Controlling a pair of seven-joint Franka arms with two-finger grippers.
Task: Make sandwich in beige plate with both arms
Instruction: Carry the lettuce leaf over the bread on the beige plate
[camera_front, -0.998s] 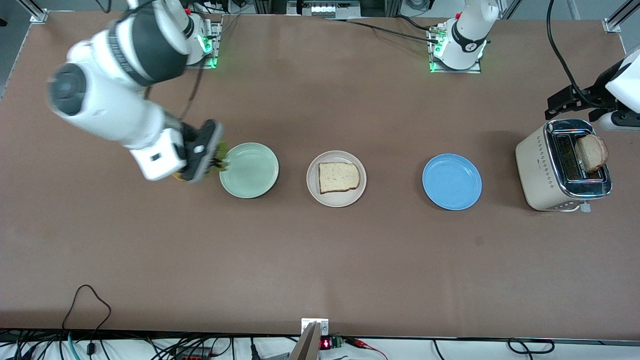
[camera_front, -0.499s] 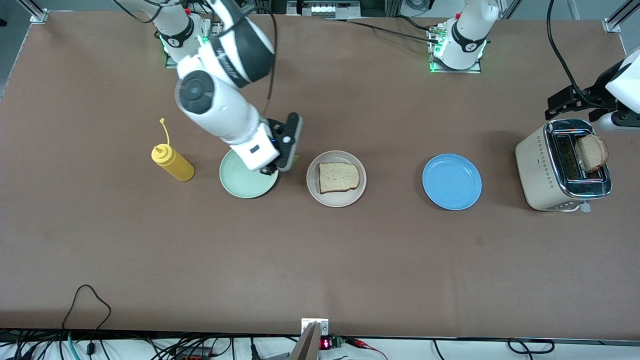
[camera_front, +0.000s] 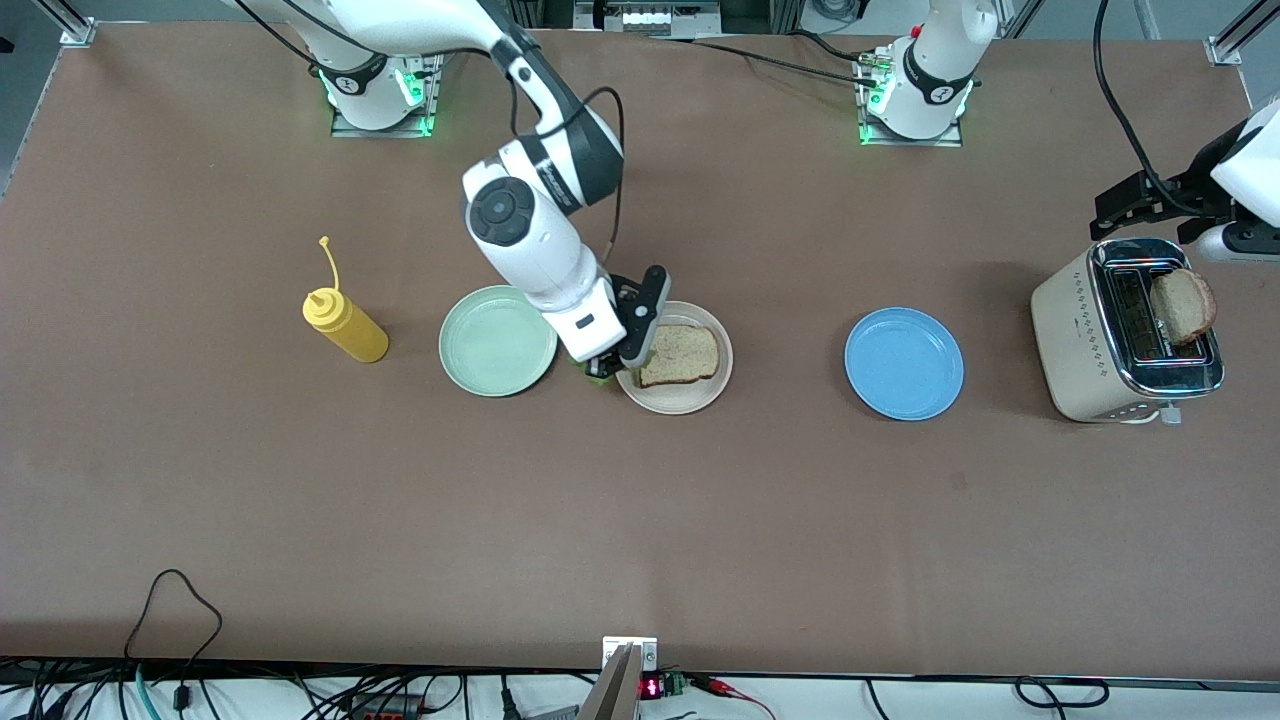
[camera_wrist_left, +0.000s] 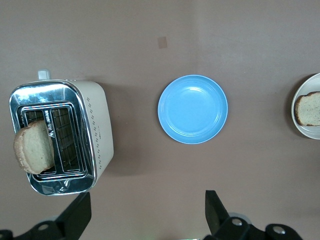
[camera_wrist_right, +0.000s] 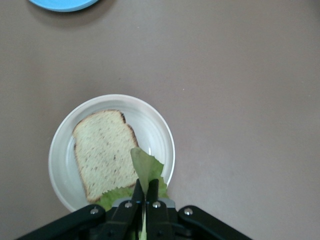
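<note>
The leaf's green edge hangs outside the beige plate's rim, so my right gripper needs to keep holding the lettuce leaf (camera_front: 597, 372) for now. It should lower about 8 cm and move about 8 cm across, over the toast slice (camera_front: 681, 356) on the plate, before it lets go.
A toast slice (camera_front: 678, 354) lies on the beige plate (camera_front: 672, 402) at mid table. My right gripper (camera_front: 622, 352) is shut on a green lettuce leaf (camera_front: 597, 372) and hangs over the plate's edge toward the right arm's end. In the right wrist view the gripper (camera_wrist_right: 145, 189) pinches the leaf (camera_wrist_right: 146, 167), which overlaps the toast (camera_wrist_right: 102, 150) on the plate (camera_wrist_right: 59, 150). A second toast slice (camera_front: 1182, 305) sticks out of the toaster (camera_front: 1085, 340). My left gripper (camera_front: 1140, 198) waits open and empty above the table beside the toaster. The left wrist view shows the left gripper (camera_wrist_left: 145, 215) open, the toaster (camera_wrist_left: 97, 130) and that slice (camera_wrist_left: 34, 152).
A mint-green plate (camera_front: 497, 340) sits beside the beige plate toward the right arm's end, and a yellow squeeze bottle (camera_front: 345, 328) lies past it. A blue plate (camera_front: 903, 363) sits between the beige plate and the toaster; it also shows in the left wrist view (camera_wrist_left: 192, 109).
My right arm swung with the lettuce from the squeeze bottle, across the mint-green plate, to the beige plate's edge. The left arm has not moved.
</note>
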